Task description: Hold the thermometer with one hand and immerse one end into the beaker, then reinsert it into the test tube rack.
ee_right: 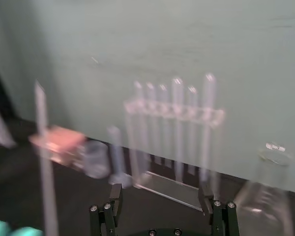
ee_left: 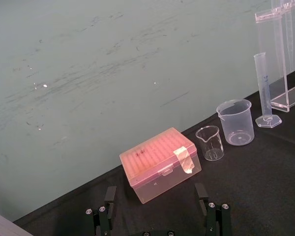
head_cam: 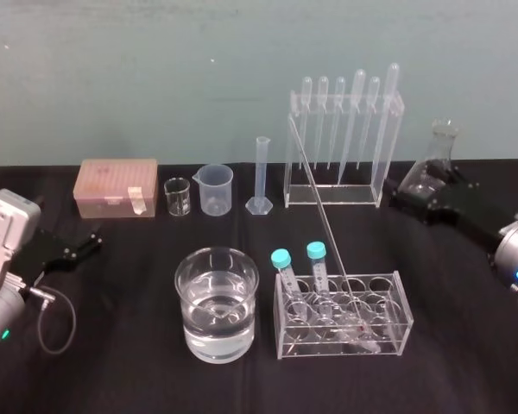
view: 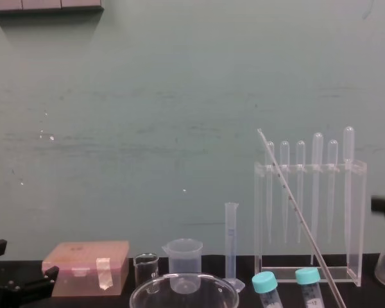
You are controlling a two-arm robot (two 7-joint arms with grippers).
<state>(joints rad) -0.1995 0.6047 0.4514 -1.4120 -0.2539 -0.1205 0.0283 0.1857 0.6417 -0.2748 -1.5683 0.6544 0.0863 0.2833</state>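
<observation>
My right gripper grabs the thermometer by its bare upper body (view: 288, 192) (ee_right: 44, 140) next, since the thermometer's lower end sits in the low rack beside the blue-capped tubes.
The thermometer (head_cam: 319, 216), a long thin glass rod, leans up and to the left, its red lower end down in the low clear test tube rack (head_cam: 403, 304) at the front right. That rack also holds two blue-capped tubes (head_cam: 281, 259). The chest view has the rod (view: 295, 205) crossing in front of the tall pipette stand. The translucent plastic beaker (head_cam: 216, 188) stands at the back, left of centre. My right gripper (head_cam: 407, 191) hovers open at the back right, beside a glass flask (head_cam: 443, 142) and apart from the thermometer. My left gripper (head_cam: 91, 244) rests open at the far left.
A tall acrylic stand (head_cam: 337, 191) with several pipettes is at the back right. A measuring cylinder (head_cam: 261, 177), a small glass beaker (head_cam: 177, 197) and a pink box (head_cam: 116, 186) line the back. A large glass beaker of water (head_cam: 217, 302) sits at the front centre.
</observation>
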